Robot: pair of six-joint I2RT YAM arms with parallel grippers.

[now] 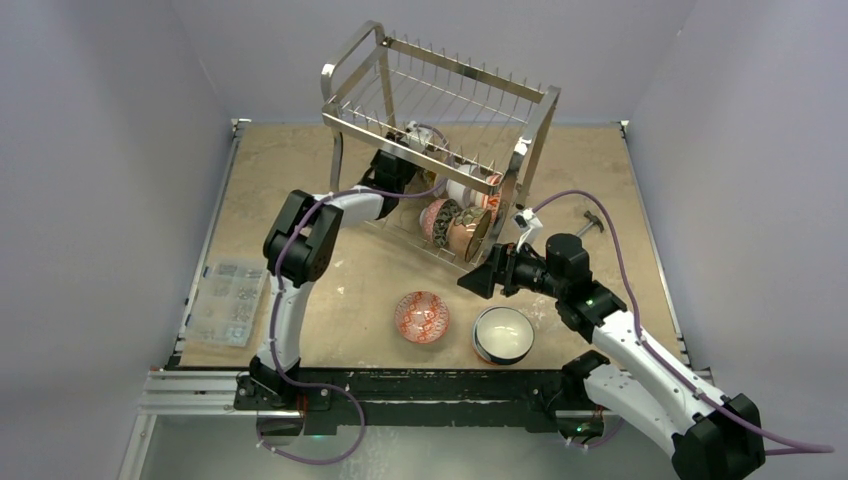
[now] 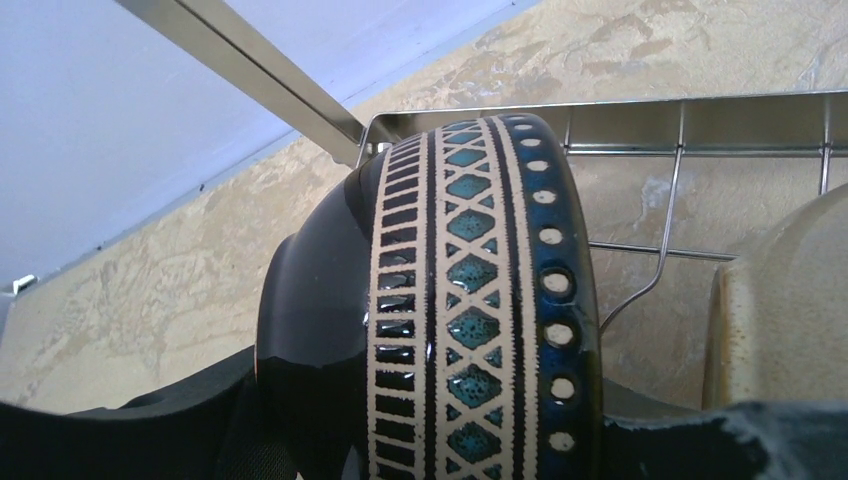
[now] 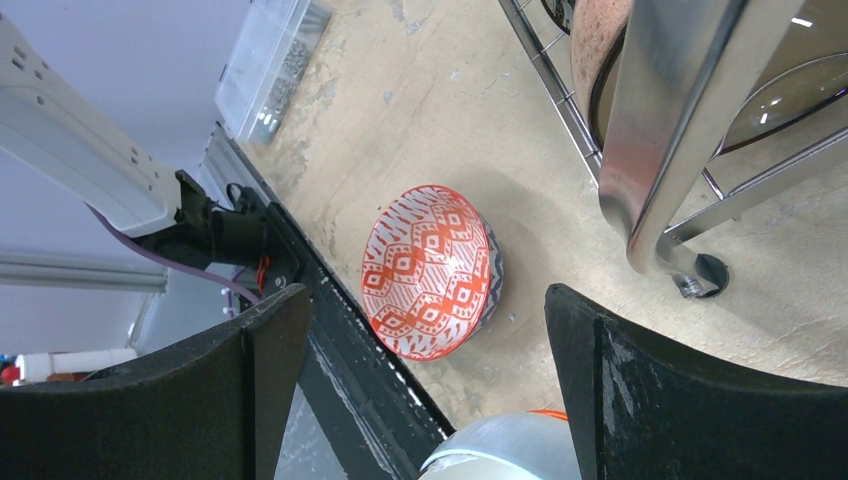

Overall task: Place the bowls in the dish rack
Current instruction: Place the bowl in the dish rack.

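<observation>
The black bowl is on edge by the corner post of the rack and would land there, so the left gripper needs to open.
The chrome dish rack stands at the back of the table, with several bowls on edge in its lower tier. My left gripper reaches into that tier and is shut on a black bowl with teal diamonds, held on edge between its fingers beside a tan bowl. A red-patterned bowl and a white bowl sit upright on the table near the front. My right gripper hovers open above them by the rack's front leg, holding nothing; the red-patterned bowl shows between its fingers.
A clear plastic box of small parts lies at the left edge of the table. A small metal tool lies to the right of the rack. The black base rail runs along the near edge.
</observation>
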